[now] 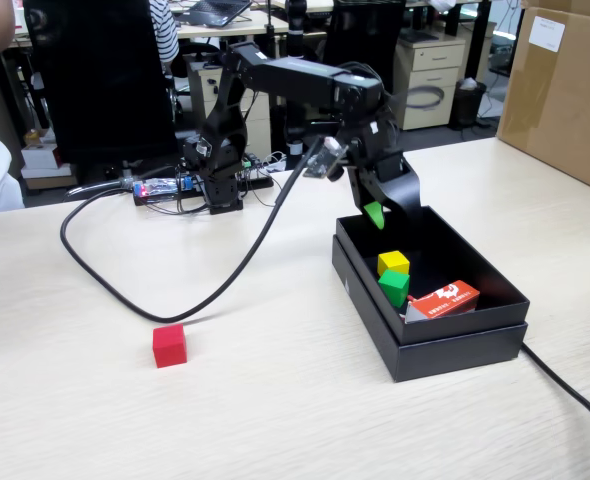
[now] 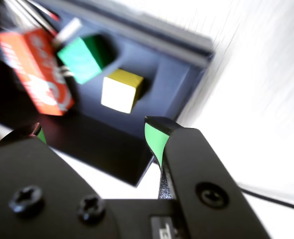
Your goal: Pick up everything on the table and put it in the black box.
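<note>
The red cube (image 1: 169, 345) needs to go in the black box, so my gripper should grab it by its sides next.
The black box (image 1: 455, 345) lies on the table (image 1: 275, 400) at the right of the fixed view. Inside it sit a yellow cube (image 1: 393, 262) and a green cube (image 1: 394, 287), close together with a small gap between them. The wrist view shows the same yellow cube (image 2: 121, 90) and green cube (image 2: 80, 59) on the floor of the black box (image 2: 172, 74). A red cube (image 1: 169, 345) stands alone on the table, left of the box. My gripper (image 1: 379, 214) hangs above the box's far end, open and empty. In the wrist view the gripper (image 2: 97, 133) has its green-padded jaws wide apart.
An orange-and-white carton (image 1: 443, 300) leans in the near end of the box, beside the green cube. A thick black cable (image 1: 145, 300) curves across the table behind the red cube. Another cable (image 1: 575, 400) trails from the box's right corner. A brown carton (image 1: 565, 90) stands at far right.
</note>
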`<action>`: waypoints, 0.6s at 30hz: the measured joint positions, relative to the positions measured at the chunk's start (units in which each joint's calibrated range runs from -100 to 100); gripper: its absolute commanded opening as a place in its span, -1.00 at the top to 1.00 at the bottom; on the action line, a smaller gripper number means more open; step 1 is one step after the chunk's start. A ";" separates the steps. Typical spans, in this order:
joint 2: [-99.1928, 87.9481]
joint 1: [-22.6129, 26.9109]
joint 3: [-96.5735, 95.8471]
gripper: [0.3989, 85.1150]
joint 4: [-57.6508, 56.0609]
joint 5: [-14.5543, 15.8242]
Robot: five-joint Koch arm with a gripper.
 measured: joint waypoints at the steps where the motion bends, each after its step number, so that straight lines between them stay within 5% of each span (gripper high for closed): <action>1: -3.75 -0.44 -1.00 0.02 -0.15 -0.05; 6: -19.42 -4.35 -5.93 -0.01 -0.15 -1.86; 18: -23.69 -20.32 -11.14 -0.13 -0.08 -12.94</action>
